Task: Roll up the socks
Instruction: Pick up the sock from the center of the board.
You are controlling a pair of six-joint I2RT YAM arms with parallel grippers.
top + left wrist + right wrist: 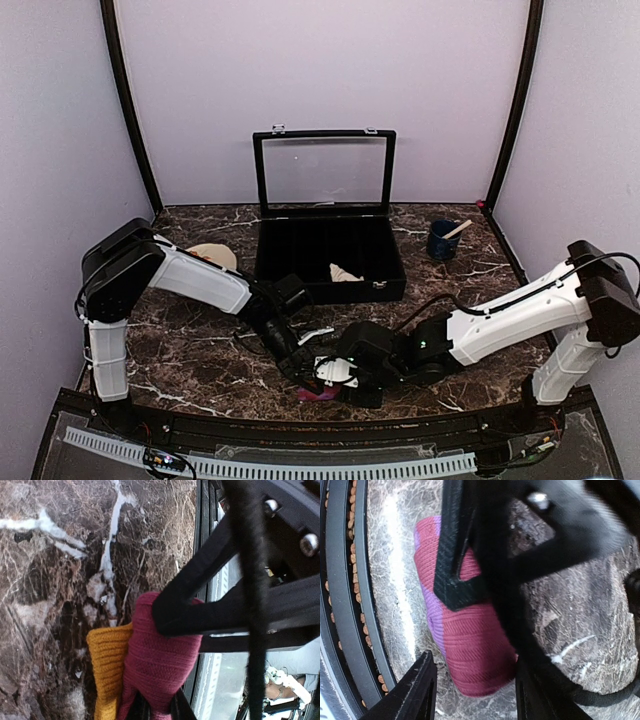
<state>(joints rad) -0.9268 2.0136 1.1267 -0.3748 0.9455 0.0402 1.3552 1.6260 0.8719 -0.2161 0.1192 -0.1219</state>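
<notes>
I will grab the maroon sock's loose end (331,393) (479,668) across the sock's roll with my right gripper next. The sock then stays rolled and my left gripper can let go of it.
The maroon sock (160,660) with its orange end (107,665) is held bunched just above the marble table near the front edge (318,393). My left gripper (157,709) is shut on its maroon fabric. In the right wrist view the same sock (475,640) looks like a thick roll with a purple patch. My right gripper (474,660) is open and straddles it, with a gap at its left finger (417,690). The two grippers meet over the sock (303,370) (338,378). The cream-beige sock (345,272) lies inside the black case.
An open black case (330,285) with a raised clear lid stands at the back centre. A tan oval mat (212,255) lies to its left, and a blue cup (443,240) with a stick to its right. The table's black front rail (345,605) runs close beside the sock.
</notes>
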